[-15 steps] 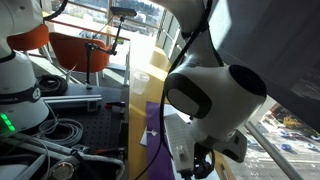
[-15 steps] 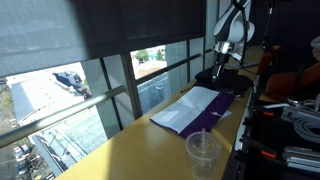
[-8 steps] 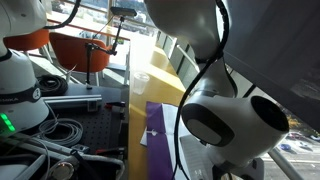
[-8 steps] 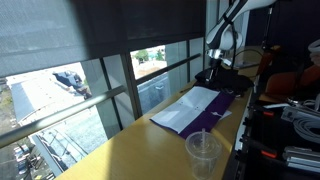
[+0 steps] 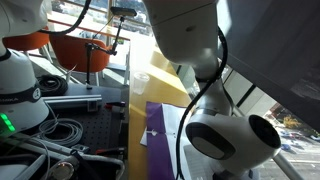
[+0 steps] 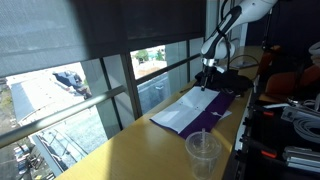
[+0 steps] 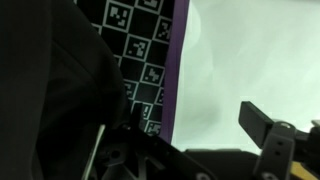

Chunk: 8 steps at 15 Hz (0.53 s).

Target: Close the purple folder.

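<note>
My gripper grabs the folder's open cover (image 5: 153,130) by the purple edge beside the patterned pad next, toward the folder's far end, to close the purple folder.
A purple folder (image 6: 222,113) lies open on the wooden table, with its white side (image 6: 193,104) showing. In an exterior view its purple side (image 5: 153,130) shows beside the arm. In the wrist view a purple edge (image 7: 181,50) runs between the folder's white side (image 7: 250,50) and a dark patterned pad (image 7: 140,40). My gripper (image 6: 206,82) hangs over the folder's far end. Its fingers (image 7: 195,140) are spread wide above the paper and hold nothing.
A clear plastic cup (image 6: 203,152) stands on the near end of the wooden table (image 6: 140,150). Window glass (image 6: 110,95) runs along one side of the table. Cables and equipment (image 5: 50,130) crowd the black bench on the other side.
The arm has swung toward the window side and lower, bringing the gripper from beyond the folder to above its far end. The folder has not moved.
</note>
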Tool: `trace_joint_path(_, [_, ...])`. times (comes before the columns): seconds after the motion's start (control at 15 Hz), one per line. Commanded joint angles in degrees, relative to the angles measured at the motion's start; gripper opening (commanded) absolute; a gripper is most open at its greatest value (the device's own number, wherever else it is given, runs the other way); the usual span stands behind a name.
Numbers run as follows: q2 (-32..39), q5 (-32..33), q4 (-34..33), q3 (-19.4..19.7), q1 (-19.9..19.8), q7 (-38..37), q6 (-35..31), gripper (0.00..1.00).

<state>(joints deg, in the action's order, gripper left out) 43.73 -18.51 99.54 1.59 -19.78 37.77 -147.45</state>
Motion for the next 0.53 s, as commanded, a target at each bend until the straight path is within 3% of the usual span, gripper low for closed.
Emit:
trace_joint_path(0.0, [1.92, 2.24, -3.11, -2.49, -2.05, -2.57, 1.44, 0.7])
trace_joint_path(0.13, [1.96, 2.37, -3.52, -3.06, -2.16, -3.34, 1.78, 0.62])
trace_joint_path(0.47, [1.36, 2.35, -4.33, -4.13, -2.09, -5.15, 2.3, 0.23])
